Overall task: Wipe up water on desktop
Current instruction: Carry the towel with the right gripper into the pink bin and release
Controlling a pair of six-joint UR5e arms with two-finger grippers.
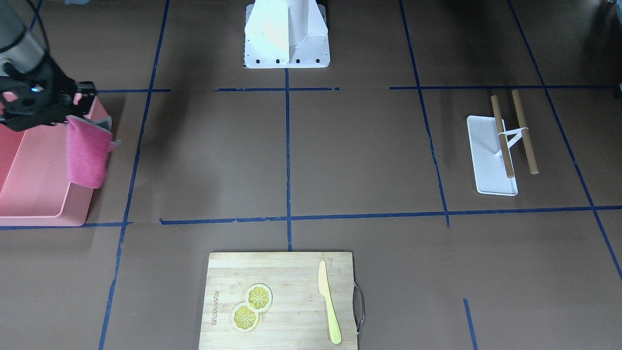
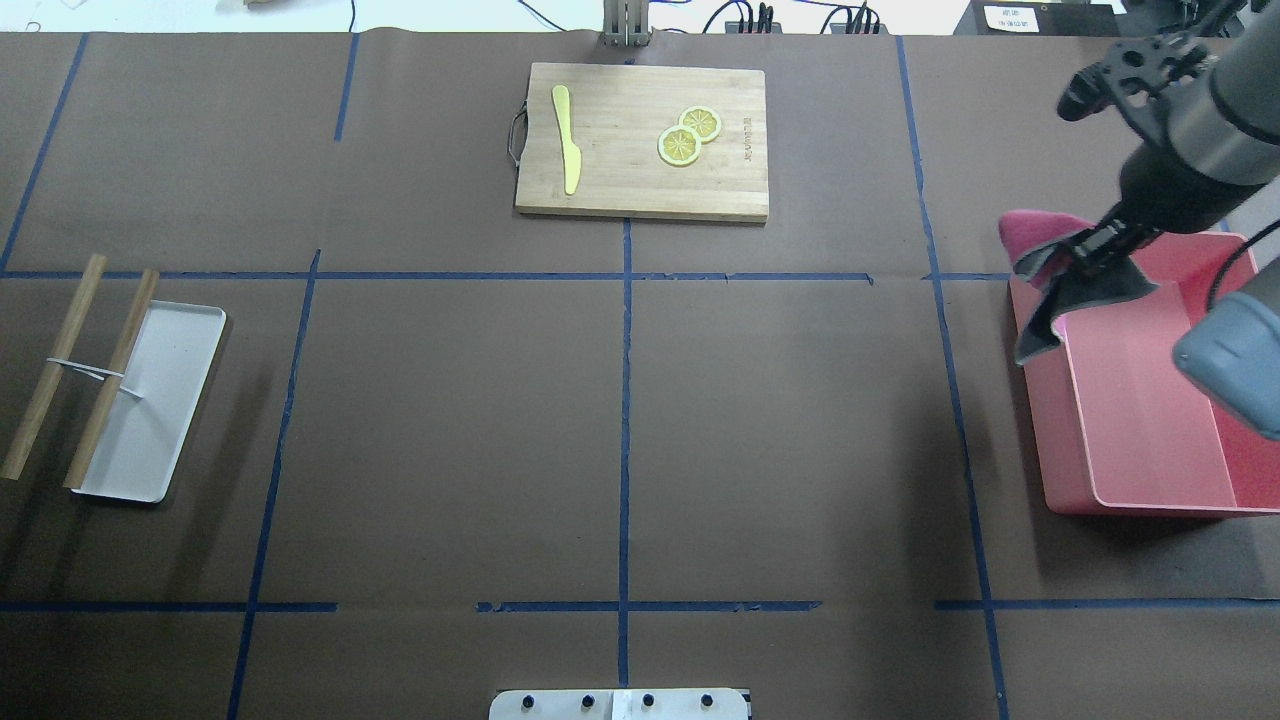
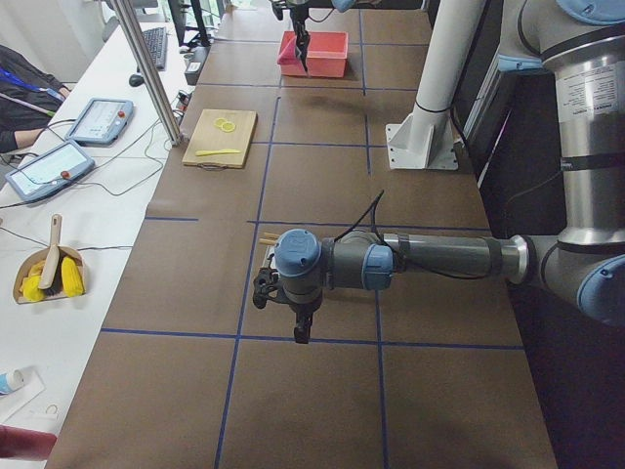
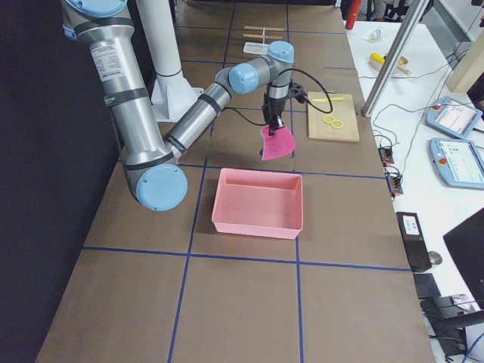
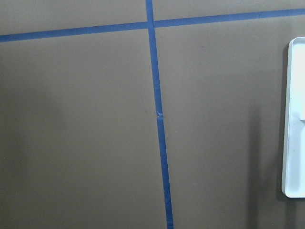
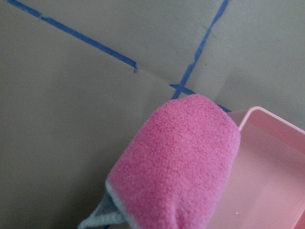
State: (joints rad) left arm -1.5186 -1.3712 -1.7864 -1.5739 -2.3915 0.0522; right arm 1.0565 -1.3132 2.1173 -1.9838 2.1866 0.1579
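Observation:
My right gripper should keep hold of the pink cloth (image 1: 87,150) and move about 9 cm across, toward the middle of the bin, before letting go, as the cloth's lower edge sticks out over the bin's side rim (image 1: 91,189).
The desktop (image 1: 364,155) is brown, marked by blue tape lines; it also shows in the overhead view (image 2: 450,420). I see no water on it. My right gripper (image 2: 1095,245) is shut on a pink cloth (image 2: 1030,235) with a grey underside. It holds the cloth, hanging, above the rim of a pink bin (image 2: 1140,420). The cloth (image 1: 87,150) also shows in the front view and in the right wrist view (image 6: 181,162). My left gripper (image 3: 303,332) hangs above the desktop near a white tray; I cannot tell whether it is open or shut.
A white tray (image 2: 150,400) with two wooden rods (image 2: 75,310) lies at the robot's left. A wooden cutting board (image 2: 640,140) with a yellow knife (image 2: 568,140) and lemon slices (image 2: 688,135) lies at the far edge. The robot's base (image 1: 286,34) is at the near middle.

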